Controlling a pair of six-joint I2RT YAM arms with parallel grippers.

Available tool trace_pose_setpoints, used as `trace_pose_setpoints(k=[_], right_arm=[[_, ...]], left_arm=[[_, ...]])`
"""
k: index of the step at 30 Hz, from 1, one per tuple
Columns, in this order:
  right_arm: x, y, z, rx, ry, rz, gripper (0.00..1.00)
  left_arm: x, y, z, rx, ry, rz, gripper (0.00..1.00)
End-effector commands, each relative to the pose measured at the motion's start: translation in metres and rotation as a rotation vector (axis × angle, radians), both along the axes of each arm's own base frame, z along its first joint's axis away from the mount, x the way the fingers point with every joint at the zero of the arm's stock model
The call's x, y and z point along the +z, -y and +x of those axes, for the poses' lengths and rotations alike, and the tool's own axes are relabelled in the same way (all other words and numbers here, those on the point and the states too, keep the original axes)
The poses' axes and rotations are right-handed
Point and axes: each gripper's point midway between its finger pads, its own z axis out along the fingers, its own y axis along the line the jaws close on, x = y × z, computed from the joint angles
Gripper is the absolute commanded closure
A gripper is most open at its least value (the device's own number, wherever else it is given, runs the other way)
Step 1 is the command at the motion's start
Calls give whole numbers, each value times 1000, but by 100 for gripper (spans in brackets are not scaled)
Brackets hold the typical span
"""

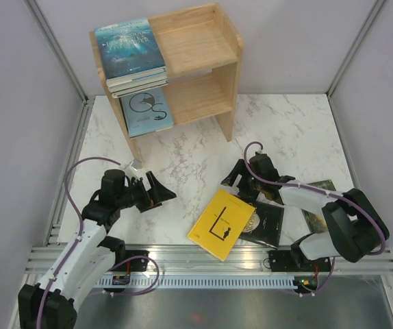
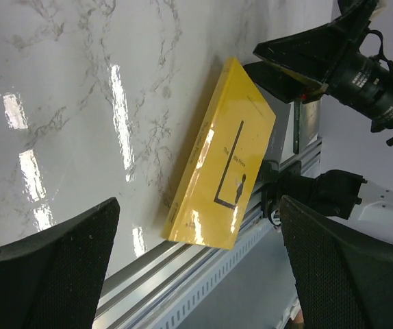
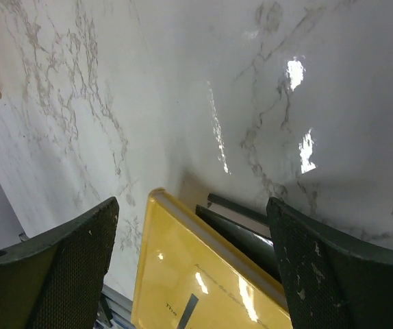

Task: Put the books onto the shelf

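I will grab the yellow book by its spine with my left gripper. The book's opposite long edge then stays free for my right gripper to hold.
The wooden shelf stands at the back. A teal book tops a stack on its upper tier, and a pale blue book lies on the lower tier. A yellow book lies near the front rail, partly over a black book. A green-gold book shows under the right arm. My right gripper is open, its fingers either side of the far corner of the yellow book; the black book is beside it. My left gripper is open and empty, left of the yellow book.
The metal rail runs along the table's near edge, and the yellow book's corner overhangs it. Grey walls close in the left, right and back. Marble table lies between the shelf and the arms.
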Motion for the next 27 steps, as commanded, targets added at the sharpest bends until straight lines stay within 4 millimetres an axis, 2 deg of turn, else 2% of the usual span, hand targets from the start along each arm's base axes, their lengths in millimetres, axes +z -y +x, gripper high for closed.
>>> trace_pose_setpoints(k=[1, 3, 4, 5, 6, 7, 8, 9, 10, 13, 14, 16, 17, 18, 19, 21, 22, 23, 27], right_arm=[[20, 12, 4, -58, 66, -23, 8], [26, 36, 4, -98, 69, -138, 7], [37, 53, 9, -149, 118, -205, 6], [37, 66, 1, -156, 94, -264, 5], [42, 75, 0, -177, 97, -289, 5], [53, 84, -1, -206, 127, -310, 4], [54, 92, -10, -210, 101, -335, 4], [61, 95, -18, -210, 99, -334, 4], [66, 95, -17, -213, 115, -324, 4], [63, 86, -38, -155, 79, -253, 4], [52, 78, -51, -112, 37, -210, 4], [51, 66, -58, -97, 40, -120, 6], [36, 63, -70, -78, 7, -94, 7], [38, 52, -77, -57, 4, -19, 7], [29, 48, -80, -46, 14, 17, 8], [27, 38, -86, -19, 17, 84, 9], [24, 36, -87, -21, 23, 111, 9], [22, 35, -88, -19, 17, 115, 9], [15, 35, -90, -12, -2, 106, 10]], left_arm=[[-7, 14, 3, -23, -5, -43, 1], [-11, 21, 9, -31, 18, -29, 1], [-15, 30, 4, -62, 10, -15, 1], [-28, 33, 7, -57, -20, 25, 1], [-28, 40, 9, -74, -3, 30, 1], [-29, 53, 2, -122, -1, 37, 1], [-43, 57, 2, -128, -35, 70, 1], [-43, 68, -1, -162, -24, 61, 1], [-52, 71, -4, -176, -49, 71, 1], [-71, 84, -11, -217, -79, 60, 2], [-75, 86, -15, -227, -87, 54, 2], [-87, 88, -22, -238, -107, 29, 2], [-91, 89, -24, -242, -114, 16, 2], [-97, 89, -28, -245, -134, 9, 2], [-95, 93, -31, -261, -119, -40, 2], [-95, 96, -36, -281, -123, -79, 3], [-104, 95, -46, -298, -167, -83, 5], [-103, 97, -46, -305, -160, -94, 7], [-123, 91, -66, -330, -228, -67, 11]])
